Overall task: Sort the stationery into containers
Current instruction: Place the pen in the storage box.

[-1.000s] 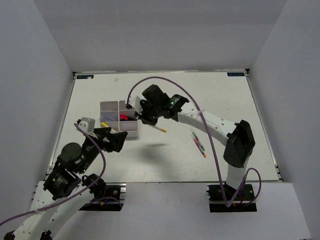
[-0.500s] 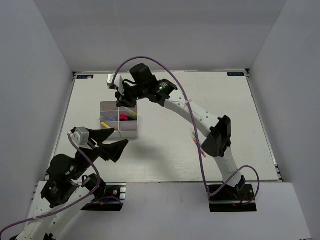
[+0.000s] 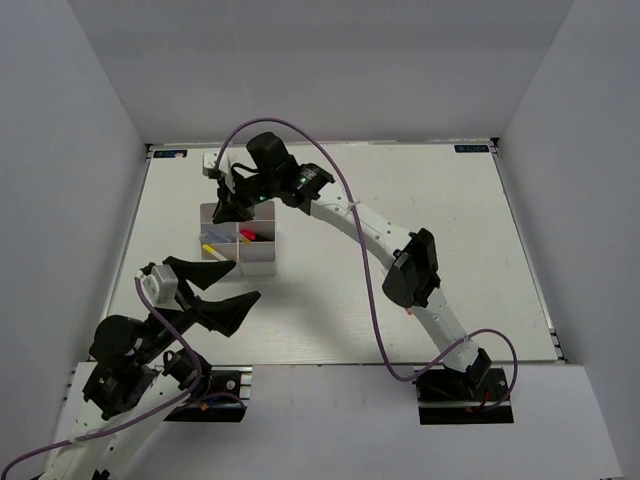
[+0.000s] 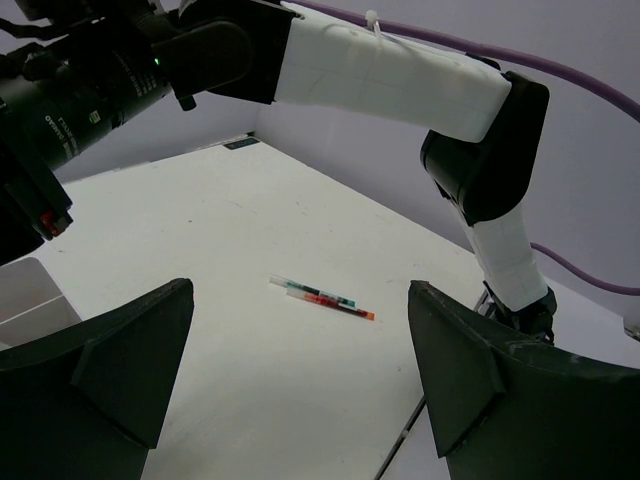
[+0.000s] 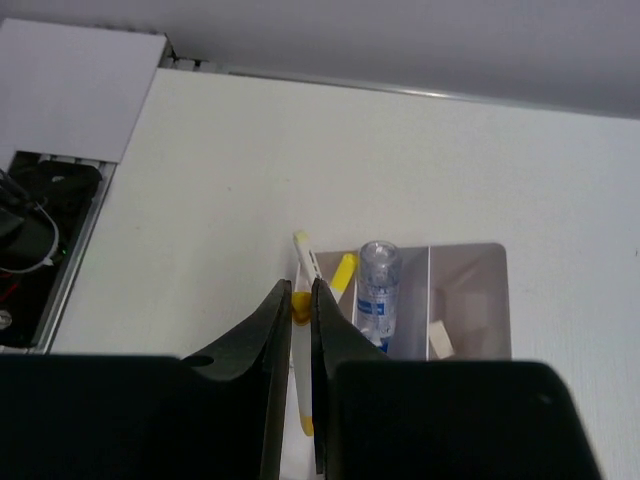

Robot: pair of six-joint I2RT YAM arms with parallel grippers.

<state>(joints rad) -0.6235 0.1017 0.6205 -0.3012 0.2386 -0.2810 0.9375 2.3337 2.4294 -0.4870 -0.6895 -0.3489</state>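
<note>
The white pen is high above the box's sections beside the yellow pen's section and would miss that section if released now. My right gripper should lower it about 8 cm and move it about 4 cm to the left next, before opening.
My right gripper (image 3: 222, 208) (image 5: 300, 290) is shut on a thin white pen with yellow ends (image 5: 303, 330) and holds it high over the containers (image 3: 258, 262), a white-walled box split into compartments. In the right wrist view a clear bottle with a blue label (image 5: 377, 295) and a yellow pen (image 5: 343, 272) lie in neighbouring compartments, and a small white block (image 5: 438, 338) in the one to the right. My left gripper (image 3: 215, 285) (image 4: 298, 300) is open and empty, in front of the box. Two thin pens (image 4: 320, 296) lie side by side on the table to the right.
My right arm (image 3: 360, 225) stretches across the table from the right base to the box, and its elbow (image 3: 410, 270) covers the two loose pens in the top view. Grey walls enclose the white table (image 3: 470, 210).
My right gripper carried the white-yellow pen from the box's right side to high above its compartments. My left gripper drew back toward the near edge and opened wide.
</note>
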